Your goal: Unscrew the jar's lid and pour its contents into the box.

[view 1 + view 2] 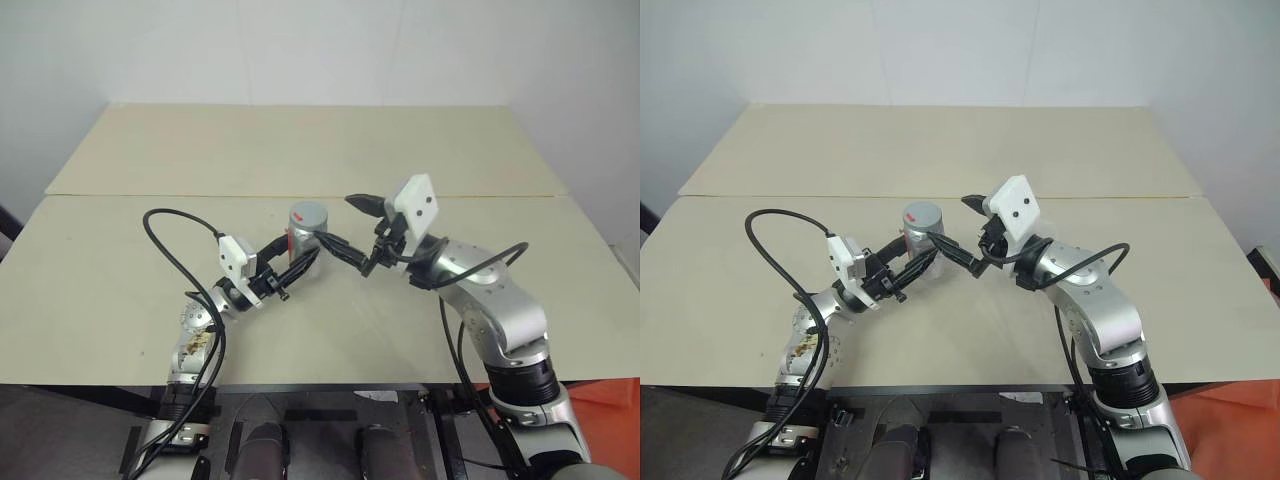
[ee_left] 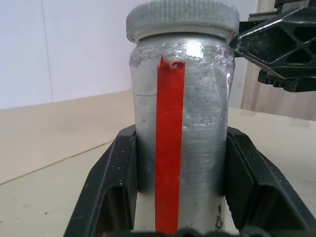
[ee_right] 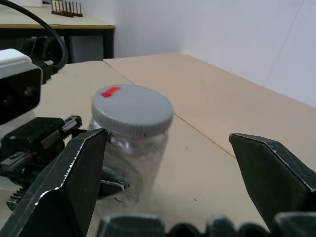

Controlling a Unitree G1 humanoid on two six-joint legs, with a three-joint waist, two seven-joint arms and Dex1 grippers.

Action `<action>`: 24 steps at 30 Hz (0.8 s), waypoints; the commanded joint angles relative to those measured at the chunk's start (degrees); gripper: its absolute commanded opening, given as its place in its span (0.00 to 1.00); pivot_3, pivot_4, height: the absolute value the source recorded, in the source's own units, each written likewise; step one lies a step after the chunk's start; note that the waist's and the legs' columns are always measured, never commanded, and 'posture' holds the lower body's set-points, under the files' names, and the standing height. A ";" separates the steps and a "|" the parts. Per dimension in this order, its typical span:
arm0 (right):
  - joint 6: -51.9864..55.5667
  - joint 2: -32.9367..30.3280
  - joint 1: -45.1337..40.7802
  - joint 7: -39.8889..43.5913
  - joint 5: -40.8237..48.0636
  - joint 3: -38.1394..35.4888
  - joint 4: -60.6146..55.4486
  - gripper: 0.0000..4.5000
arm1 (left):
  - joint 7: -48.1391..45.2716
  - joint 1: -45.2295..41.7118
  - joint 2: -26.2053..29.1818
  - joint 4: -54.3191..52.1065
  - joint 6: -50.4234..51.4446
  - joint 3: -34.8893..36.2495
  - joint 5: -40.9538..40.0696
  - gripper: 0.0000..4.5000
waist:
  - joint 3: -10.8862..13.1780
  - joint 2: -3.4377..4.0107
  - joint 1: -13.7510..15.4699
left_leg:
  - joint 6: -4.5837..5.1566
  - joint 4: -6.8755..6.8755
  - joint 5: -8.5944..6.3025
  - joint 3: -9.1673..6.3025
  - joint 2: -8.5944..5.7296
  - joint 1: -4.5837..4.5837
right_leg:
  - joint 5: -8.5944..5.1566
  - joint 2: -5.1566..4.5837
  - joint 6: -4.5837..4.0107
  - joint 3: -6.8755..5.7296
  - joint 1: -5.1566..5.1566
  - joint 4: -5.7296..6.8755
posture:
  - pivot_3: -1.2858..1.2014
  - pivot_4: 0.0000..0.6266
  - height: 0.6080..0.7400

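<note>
The grey lid (image 1: 309,214) is beyond my fingers, so I would miss the lid if I closed now. I need to move my right gripper toward the lid first, then close on it.
A silvery jar (image 1: 304,238) with a red stripe stands upright on the table, its grey lid (image 1: 309,214) screwed on. The lid (image 3: 132,111) carries a red mark on top. My left gripper (image 1: 306,263) is shut on the jar's lower body, and its black fingers (image 2: 114,183) press against both sides of the jar (image 2: 197,138). Just right of the lid, my right gripper (image 1: 334,219) stands open. One of its fingertips (image 3: 94,143) is close beside the lid and the other is far off, neither touching. The box is out of view.
The beige table (image 1: 120,290) has a seam (image 1: 200,197) running across behind the jar, with a second panel beyond it up to the white wall. A black cable (image 1: 165,240) loops over my left arm. The table's front edge lies near my body.
</note>
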 commanded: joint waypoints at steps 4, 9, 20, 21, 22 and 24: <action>-0.17 -1.55 1.39 -0.43 0.16 -2.86 -1.97 1.00 | -0.59 -0.62 0.03 -0.75 -1.54 0.36 -1.04 0.44 | 0.00 0.00 0.00 | 0.00 0.00 0.00 0.01 0.00 0.00 | 0.00 0.01 0.00 0.00 0.00 0.00 | 0.52 0.24 1.00; 1.64 -3.33 2.49 2.25 3.23 -3.51 -4.45 1.00 | -0.81 -0.52 0.31 -0.28 -1.98 0.01 -0.21 0.44 | 0.00 0.00 0.00 | 0.00 0.00 0.00 0.01 0.00 0.00 | 0.00 0.00 0.00 0.01 0.01 0.00 | 0.52 0.24 1.00; 9.53 3.30 -2.85 -3.28 7.00 -0.96 -7.10 1.00 | -0.03 -0.96 0.04 0.24 -3.38 -0.98 1.41 0.44 | 0.00 0.00 -0.18 | 0.00 0.01 0.00 -0.02 0.02 0.02 | 0.00 0.03 0.00 0.02 -0.01 0.07 | 0.52 0.24 1.00; 9.45 3.90 -3.39 -3.54 6.56 -0.46 -6.73 1.00 | 0.12 -0.93 -0.07 0.11 -3.46 -1.09 1.50 0.44 | 0.00 0.00 -0.12 | 0.00 0.01 0.00 -0.03 0.02 0.02 | 0.00 0.03 0.00 0.01 -0.01 0.06 | 0.52 0.24 1.00; 9.27 4.32 -3.85 -3.66 6.17 0.06 -6.40 1.00 | 0.22 -0.89 -0.19 0.06 -3.55 -1.18 1.57 0.44 | 0.00 0.00 -0.09 | 0.00 0.01 0.00 -0.03 0.01 0.01 | 0.00 0.02 0.00 0.01 -0.01 0.06 | 0.52 0.24 1.00; 9.14 4.78 -4.36 -3.80 6.00 0.59 -5.94 1.00 | 0.34 -0.85 -0.38 0.09 -3.73 -1.35 1.72 0.44 | 0.00 0.00 0.13 | 0.00 0.01 0.00 -0.03 -0.01 -0.01 | 0.00 0.00 0.00 0.00 0.00 0.01 | 0.52 0.24 1.00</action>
